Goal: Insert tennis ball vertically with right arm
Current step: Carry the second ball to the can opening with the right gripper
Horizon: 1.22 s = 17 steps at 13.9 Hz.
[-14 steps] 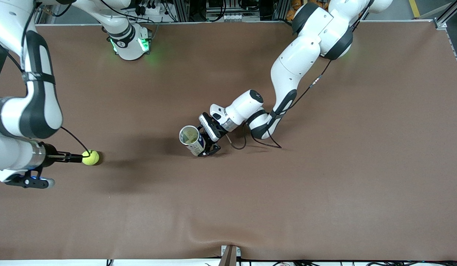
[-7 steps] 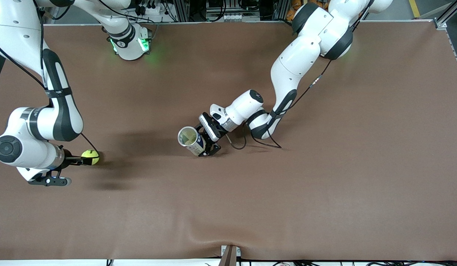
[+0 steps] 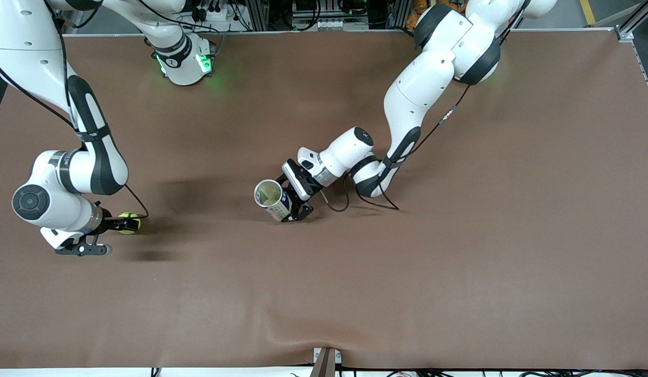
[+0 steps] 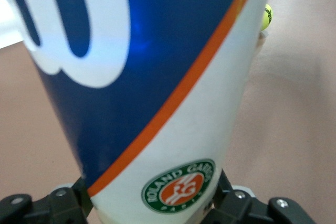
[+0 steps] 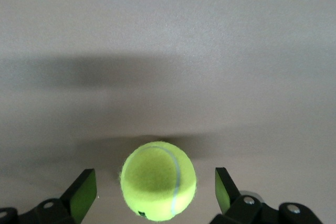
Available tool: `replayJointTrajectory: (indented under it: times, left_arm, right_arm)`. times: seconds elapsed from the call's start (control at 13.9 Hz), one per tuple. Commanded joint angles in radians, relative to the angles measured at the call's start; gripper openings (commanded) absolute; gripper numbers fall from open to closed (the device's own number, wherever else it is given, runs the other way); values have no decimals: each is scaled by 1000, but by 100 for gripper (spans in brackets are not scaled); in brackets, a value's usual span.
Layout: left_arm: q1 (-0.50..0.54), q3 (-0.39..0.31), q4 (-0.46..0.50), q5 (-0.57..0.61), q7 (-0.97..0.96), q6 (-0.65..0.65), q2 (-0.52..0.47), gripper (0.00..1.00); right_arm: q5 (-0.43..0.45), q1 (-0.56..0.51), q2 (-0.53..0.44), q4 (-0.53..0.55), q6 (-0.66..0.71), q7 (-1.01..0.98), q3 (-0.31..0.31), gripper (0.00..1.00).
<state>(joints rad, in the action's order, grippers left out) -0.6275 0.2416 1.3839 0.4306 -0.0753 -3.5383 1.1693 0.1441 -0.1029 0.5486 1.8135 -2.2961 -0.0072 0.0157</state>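
My right gripper is going to grab the tennis ball (image 3: 131, 222) by its fuzzy round sides next. Then I will put the ball vertically into the can (image 3: 271, 198).
A yellow-green tennis ball (image 3: 131, 222) (image 5: 157, 179) lies on the brown table toward the right arm's end. My right gripper (image 3: 124, 224) (image 5: 156, 187) is low at the table and open. The ball sits between its fingers (image 5: 84, 192) with a gap on each side. At mid-table stands an open tennis ball can (image 3: 271, 198) (image 4: 157, 77), blue and white with an orange stripe, mouth up and leaning a little. My left gripper (image 3: 288, 203) (image 4: 152, 205) is around its lower part. The ball (image 4: 267, 17) also shows past the can in the left wrist view.
The brown mat (image 3: 460, 262) covers the whole table, with a wrinkle at its edge nearest the front camera (image 3: 303, 335). A black cable (image 3: 365, 201) loops on the mat under the left arm's wrist.
The right arm has folded in toward the table and its wrist has dropped closer to the ball, which has stayed put. The can rocked slightly in the left gripper.
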Motion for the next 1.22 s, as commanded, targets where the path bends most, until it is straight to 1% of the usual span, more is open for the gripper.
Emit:
replayJointTrajectory:
  times: [0.0, 0.22, 0.57, 0.65, 0.72, 0.79, 0.86, 1.15]
  left_arm:
    - [-11, -8, -13, -16, 5, -17, 4, 100]
    - [-6, -8, -11, -12, 6, -17, 4, 100]
    - [2, -8, -8, -6, 6, -17, 3, 100]
    - [3, -8, -5, -4, 5, -17, 3, 100]
    - [5, -8, 0, -1, 5, -17, 1, 100]
    - [5, -8, 1, -1, 5, -17, 1, 100]
    - [5, -8, 1, -3, 5, -17, 1, 100]
    - [3, -8, 1, -1, 5, -17, 1, 100]
  right_arm:
    - [26, -21, -1, 42, -55, -8, -19, 100]
    - [26, -26, 5, 95, -144, -8, -19, 100]
    - [29, -26, 8, 99, -149, -14, -17, 100]
    - [29, -29, 8, 99, -149, -14, -17, 77]
    - [29, -40, 8, 99, -149, -14, -19, 44]
    - [29, -41, 7, 99, -148, -16, -19, 15]
    - [29, -46, 7, 98, -146, -22, -19, 0]
    - [26, -35, -9, 78, -122, -30, -20, 0]
